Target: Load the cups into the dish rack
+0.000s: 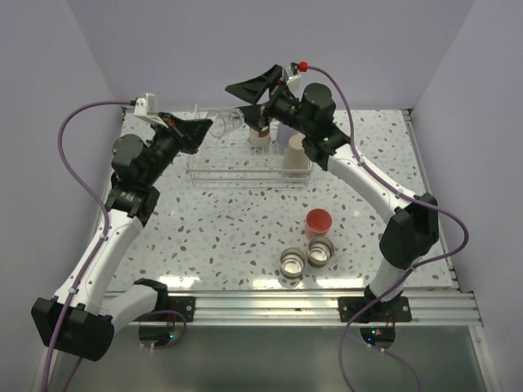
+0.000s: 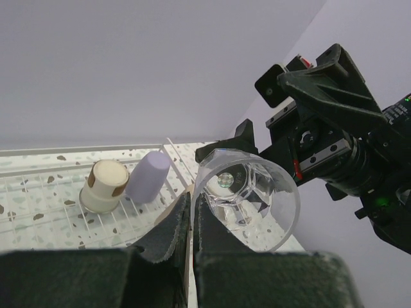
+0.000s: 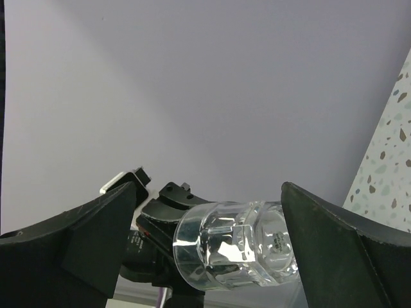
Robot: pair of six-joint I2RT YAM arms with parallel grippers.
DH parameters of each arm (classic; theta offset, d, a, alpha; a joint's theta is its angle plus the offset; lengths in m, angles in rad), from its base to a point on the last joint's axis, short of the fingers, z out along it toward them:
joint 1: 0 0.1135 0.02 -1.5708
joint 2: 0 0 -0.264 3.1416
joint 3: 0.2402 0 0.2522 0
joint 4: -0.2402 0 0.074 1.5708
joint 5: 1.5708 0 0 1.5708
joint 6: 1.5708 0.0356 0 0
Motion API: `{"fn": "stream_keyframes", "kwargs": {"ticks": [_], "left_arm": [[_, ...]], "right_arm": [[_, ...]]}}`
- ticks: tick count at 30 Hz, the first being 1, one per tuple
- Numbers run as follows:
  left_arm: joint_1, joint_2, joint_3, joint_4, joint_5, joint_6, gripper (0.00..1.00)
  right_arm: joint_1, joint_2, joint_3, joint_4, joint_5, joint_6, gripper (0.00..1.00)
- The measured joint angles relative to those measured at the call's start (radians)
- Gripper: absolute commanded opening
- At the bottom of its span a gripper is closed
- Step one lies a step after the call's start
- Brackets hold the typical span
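The robot's right gripper needs to grab the clear cup [image 2: 247, 199] around its bottom end [image 2: 229, 180] next, so the cup's rim stays free and the cup can be loaded into the dish rack with its opening down.
A clear cup [image 2: 247, 199] hangs on its side above the far end of the dish rack [image 1: 237, 173]. My left gripper [image 2: 191, 212] is shut on its rim, one finger inside the cup and one outside. My right gripper [image 3: 212, 244] is open, its wide fingers on either side of the same clear cup [image 3: 237, 247], bottom end toward the right finger. In the rack are a lavender cup [image 2: 149, 176], a cream cup with a tan base [image 2: 106, 186] and a beige cup [image 1: 296, 155]. On the table are a red-pink cup [image 1: 319, 220] and two silvery-rimmed cups [image 1: 292, 262] [image 1: 320, 251].
Both arms meet over the rack's far side near the back wall, left gripper [image 1: 206, 129] and right gripper [image 1: 248, 102] close together. The speckled table [image 1: 204, 229] ends at a metal rail at the near edge.
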State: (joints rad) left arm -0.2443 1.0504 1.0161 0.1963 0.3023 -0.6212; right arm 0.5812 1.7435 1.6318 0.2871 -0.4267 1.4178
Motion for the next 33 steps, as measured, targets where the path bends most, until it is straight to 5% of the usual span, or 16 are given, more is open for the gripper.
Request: {"fn": "stream_keyframes", "kwargs": {"ticks": [16, 28, 33], "left_arm": [[0.001, 0.016, 0.042, 0.1, -0.045, -0.05, 0.0], [0.002, 0.064, -0.015, 0.235, -0.053, -0.126, 0.0], [0.0, 0.082, -0.016, 0.254, -0.054, -0.129, 0.04]], "right_arm": [[0.008, 0.011, -0.011, 0.047, -0.016, 0.063, 0.96], [0.006, 0.039, 0.0, 0.124, -0.008, 0.126, 0.35], [0.001, 0.039, 0.001, 0.12, -0.002, 0.121, 0.17]]}}
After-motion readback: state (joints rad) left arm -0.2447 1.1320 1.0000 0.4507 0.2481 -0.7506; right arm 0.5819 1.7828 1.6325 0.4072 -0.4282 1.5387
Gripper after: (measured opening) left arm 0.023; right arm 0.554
